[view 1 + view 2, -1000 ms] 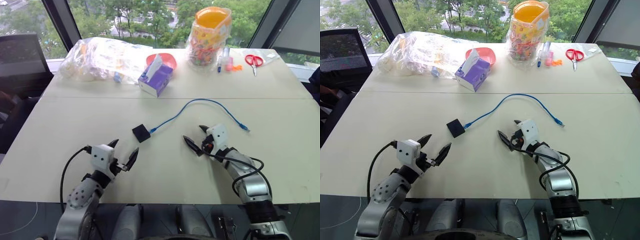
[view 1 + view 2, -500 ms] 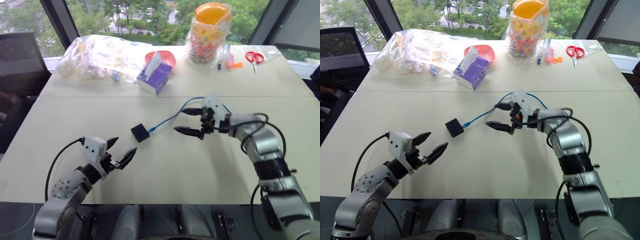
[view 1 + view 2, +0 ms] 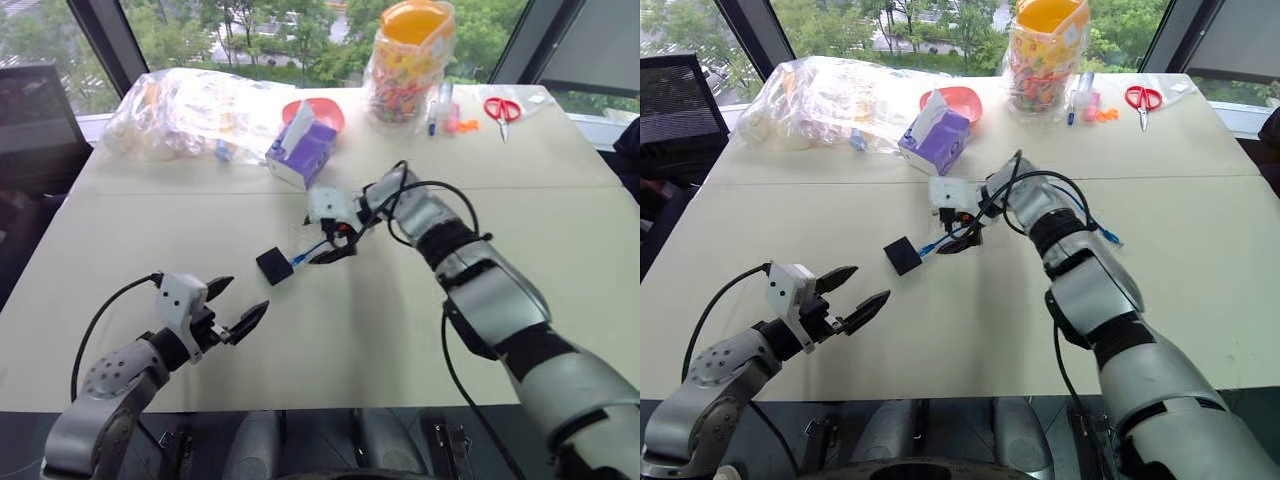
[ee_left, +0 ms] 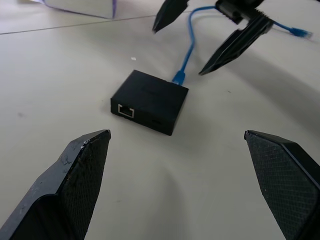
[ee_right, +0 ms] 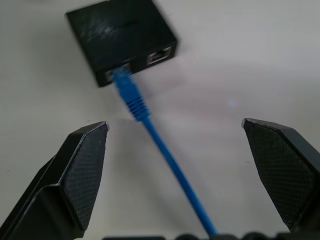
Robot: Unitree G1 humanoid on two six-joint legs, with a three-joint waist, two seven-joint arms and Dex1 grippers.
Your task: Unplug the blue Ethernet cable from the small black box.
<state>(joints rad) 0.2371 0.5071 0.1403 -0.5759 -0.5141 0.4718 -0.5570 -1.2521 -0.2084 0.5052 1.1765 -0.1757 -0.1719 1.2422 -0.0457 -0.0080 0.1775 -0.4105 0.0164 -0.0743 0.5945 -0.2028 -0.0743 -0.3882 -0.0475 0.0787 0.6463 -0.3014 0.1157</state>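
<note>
The small black box has the blue plug (image 3: 296,261) and my right gripper crowding its opposite side, so my left gripper should next grab the box by its empty-port end (image 3: 265,272).
The small black box (image 3: 274,266) lies flat on the pale table (image 3: 560,240), near its middle. The blue Ethernet cable (image 5: 165,150) is plugged into one of the box's side ports and runs off to the right, ending in a loose plug (image 3: 1105,237). My right gripper (image 3: 322,240) hangs open over the cable just behind the plugged end, one finger on each side of the cord and touching nothing. My left gripper (image 3: 245,298) is open and empty, closer to me than the box and pointing at it. An unused port on the box (image 4: 150,101) faces the left gripper.
At the back of the table stand a purple tissue box (image 3: 305,150), a red bowl (image 3: 325,110), a crumpled clear plastic bag (image 3: 190,105), a jar with an orange lid (image 3: 410,60), pens (image 3: 440,110) and red scissors (image 3: 500,108). A black chair (image 3: 35,110) stands off the left side.
My right arm has swung up from the near right of the table and leftward, ending with its open fingers over the cable beside the box. The left gripper has risen a little.
</note>
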